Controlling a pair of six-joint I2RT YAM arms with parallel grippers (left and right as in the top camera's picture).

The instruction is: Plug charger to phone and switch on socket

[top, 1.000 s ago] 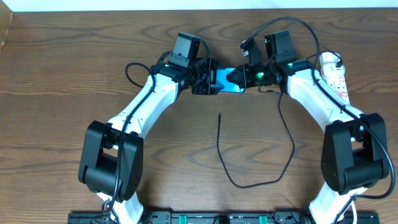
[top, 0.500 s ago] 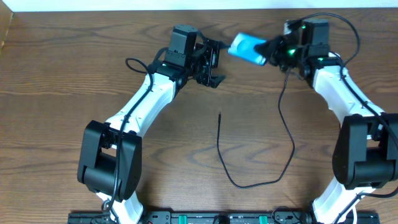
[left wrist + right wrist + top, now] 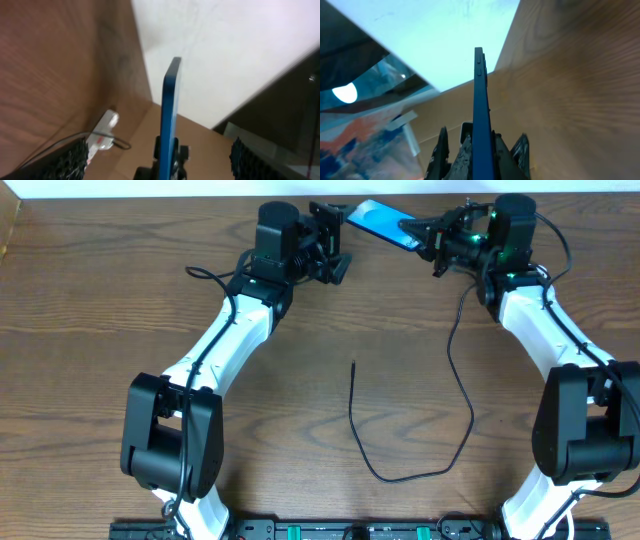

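Note:
My left gripper next grabs the phone's free end (image 3: 361,215) (image 3: 168,127) across its flat sides to plug in the charger, leaving the opposite end clear.
The phone (image 3: 378,220), its screen bright blue, is held off the table near the far edge, tilted, by my right gripper (image 3: 426,236), which is shut on its right end. The right wrist view has the phone (image 3: 479,105) edge-on, clamped in that gripper (image 3: 481,157). My left gripper (image 3: 337,243) is open just left of the phone, not touching it. In its wrist view the phone (image 3: 169,110) stands apart between the wide fingers (image 3: 57,162). The charger (image 3: 400,476) lies slack on the table, its small tip (image 3: 353,365) free. The socket (image 3: 101,134) lies beyond; it is hidden in the overhead view.
The table's far edge (image 3: 200,197) meets a white wall just behind both grippers. The charger cable loops across the middle of the brown wooden table (image 3: 100,330) and runs up toward the right arm (image 3: 530,320).
My left gripper opened and let go of the phone, then drew back left and toward the far edge. My right gripper carried the phone up off the table and farther back.

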